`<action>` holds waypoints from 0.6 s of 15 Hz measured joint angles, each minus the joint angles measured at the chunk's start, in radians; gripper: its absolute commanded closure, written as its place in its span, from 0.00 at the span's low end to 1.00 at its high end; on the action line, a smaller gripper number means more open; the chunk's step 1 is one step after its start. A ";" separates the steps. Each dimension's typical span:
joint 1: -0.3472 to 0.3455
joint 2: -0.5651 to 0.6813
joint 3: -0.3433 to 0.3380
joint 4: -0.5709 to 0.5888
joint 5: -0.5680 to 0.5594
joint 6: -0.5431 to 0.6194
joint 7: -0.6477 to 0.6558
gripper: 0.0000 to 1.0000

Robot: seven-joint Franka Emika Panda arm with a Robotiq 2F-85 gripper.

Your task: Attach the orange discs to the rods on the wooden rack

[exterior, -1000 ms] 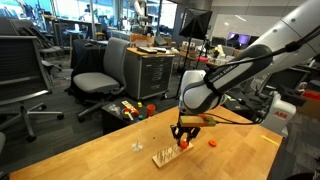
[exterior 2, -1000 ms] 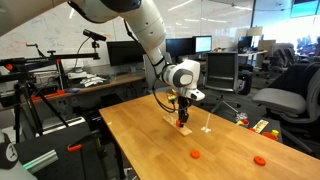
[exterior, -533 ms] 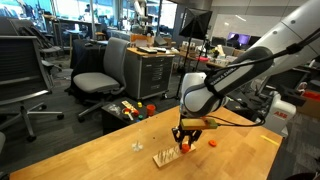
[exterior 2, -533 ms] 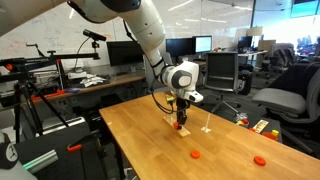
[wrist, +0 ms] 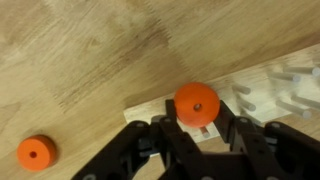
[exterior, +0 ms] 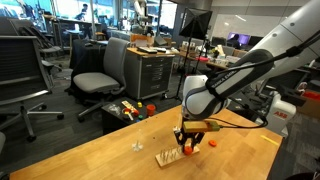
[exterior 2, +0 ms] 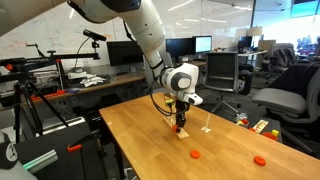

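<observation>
My gripper releases the orange disc now, since the disc lies level and low between my fingers, against the wooden rack's end.
My gripper [wrist: 196, 122] is shut on an orange disc [wrist: 196, 102] and holds it just over one end of the wooden rack [wrist: 262, 92], whose pale rods stick out at the right of the wrist view. In both exterior views the gripper [exterior: 187, 143] [exterior 2: 180, 120] points straight down at the rack [exterior: 165, 156] [exterior 2: 184, 129] on the wooden table. A second orange disc [wrist: 35, 152] lies flat on the table beside the rack and also shows in an exterior view [exterior: 212, 142]. Two loose orange discs [exterior 2: 195, 154] [exterior 2: 260, 160] lie nearer the table's edge.
A small white object [exterior 2: 207, 129] [exterior: 137, 147] stands on the table [exterior 2: 150, 145] near the rack. Office chairs [exterior: 100, 75], a metal cabinet [exterior: 152, 72], desks with monitors [exterior 2: 125, 55] and a tripod [exterior 2: 40, 100] surround the table.
My gripper has sunk a little towards the rack with the orange disc still in it. The loose discs have not moved.
</observation>
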 measured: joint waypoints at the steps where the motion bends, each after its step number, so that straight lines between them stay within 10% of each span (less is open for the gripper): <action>1: 0.000 0.000 -0.001 -0.001 0.000 0.000 0.000 0.51; 6: -0.005 0.002 -0.010 -0.006 0.000 0.000 0.001 0.02; 9: -0.007 0.003 -0.020 -0.007 -0.008 0.000 0.001 0.00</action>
